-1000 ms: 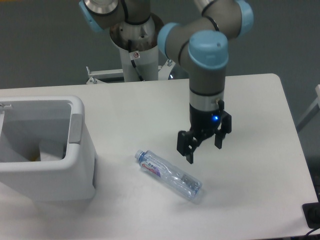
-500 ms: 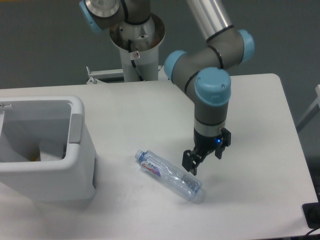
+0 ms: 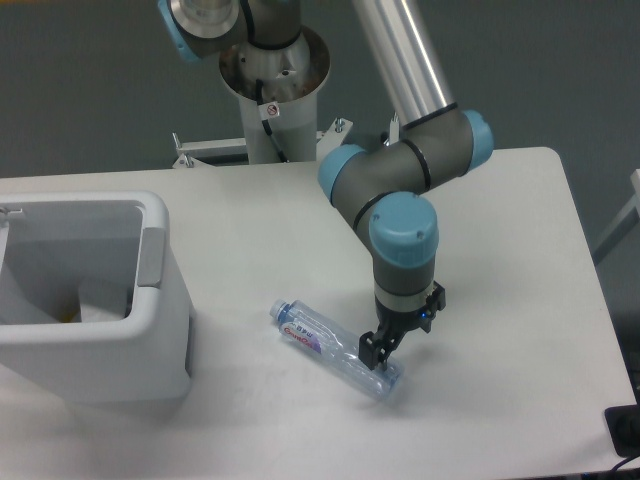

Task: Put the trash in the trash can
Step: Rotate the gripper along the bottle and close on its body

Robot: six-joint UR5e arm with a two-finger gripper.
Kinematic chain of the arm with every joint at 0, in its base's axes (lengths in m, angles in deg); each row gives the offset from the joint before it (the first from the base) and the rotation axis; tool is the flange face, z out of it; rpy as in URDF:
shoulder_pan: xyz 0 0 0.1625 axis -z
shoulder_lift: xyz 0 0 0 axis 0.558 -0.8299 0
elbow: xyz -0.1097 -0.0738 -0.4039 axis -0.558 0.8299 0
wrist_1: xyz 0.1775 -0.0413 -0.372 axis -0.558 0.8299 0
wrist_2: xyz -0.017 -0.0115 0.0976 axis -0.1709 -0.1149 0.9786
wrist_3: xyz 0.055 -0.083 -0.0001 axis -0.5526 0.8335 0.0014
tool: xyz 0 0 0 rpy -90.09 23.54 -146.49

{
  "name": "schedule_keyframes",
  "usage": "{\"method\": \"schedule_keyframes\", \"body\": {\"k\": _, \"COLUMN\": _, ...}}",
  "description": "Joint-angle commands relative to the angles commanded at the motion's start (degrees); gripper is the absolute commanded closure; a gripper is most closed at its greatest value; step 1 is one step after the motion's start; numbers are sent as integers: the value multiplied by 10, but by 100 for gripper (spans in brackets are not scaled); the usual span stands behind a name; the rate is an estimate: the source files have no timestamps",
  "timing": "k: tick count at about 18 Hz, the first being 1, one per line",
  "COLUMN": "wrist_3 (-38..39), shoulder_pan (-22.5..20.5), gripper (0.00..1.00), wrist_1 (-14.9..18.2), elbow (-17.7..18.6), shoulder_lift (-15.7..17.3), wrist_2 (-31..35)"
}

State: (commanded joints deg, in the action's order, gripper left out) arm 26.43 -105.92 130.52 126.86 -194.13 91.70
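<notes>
I will grab the bottom end (image 3: pixel 378 375) with my gripper. That leaves the clear bottle's end with the cap (image 3: pixel 281 311) free to drop into the trash can.
A clear crushed plastic bottle (image 3: pixel 322 340) with a blue-red label lies on its side on the white table, cap pointing to the upper left. My gripper (image 3: pixel 396 335) is lowered over the bottle's base end. Its dark fingers stand apart, one over the bottle and the other to its right, open. The large white trash can (image 3: pixel 165 330) stands at the left edge, well clear of the gripper. Inside it lies a crumpled white wrapper (image 3: pixel 100 300).
The arm's base column (image 3: pixel 270 100) rises behind the table's far edge. The table's right edge (image 3: pixel 590 300) runs well clear of the arm's right side. A grey tab (image 3: pixel 150 258) sits on the bin's right rim.
The gripper has come down and moved slightly left, from hovering above and to the right of the bottle to just above its base end. The bottle has not moved.
</notes>
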Motion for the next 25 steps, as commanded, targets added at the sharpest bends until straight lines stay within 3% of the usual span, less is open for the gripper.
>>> {"method": "schedule_keyframes", "body": {"k": 13, "wrist_3": -1, "shoulder_pan": 14, "gripper": 0, "wrist_1": -10, "elbow": -7, "shoulder_lift": -43, "wrist_2": 6}}
{"method": "schedule_keyframes", "body": {"k": 15, "wrist_3": -1, "shoulder_pan": 19, "gripper": 20, "wrist_1": -10, "elbow": -7, "shoulder_lift": -43, "wrist_2": 6}}
{"method": "schedule_keyframes", "body": {"k": 17, "wrist_3": -1, "shoulder_pan": 19, "gripper": 32, "wrist_1": -10, "elbow": -8, "shoulder_lift": -41, "wrist_2": 5}}
{"method": "schedule_keyframes", "body": {"k": 21, "wrist_3": -1, "shoulder_pan": 19, "gripper": 42, "wrist_1": -9, "elbow": -10, "shoulder_lift": -41, "wrist_2": 5}}
{"method": "schedule_keyframes", "body": {"k": 25, "wrist_3": -2, "shoulder_pan": 19, "gripper": 43, "wrist_1": -10, "elbow": -11, "shoulder_lift": -38, "wrist_2": 5}}
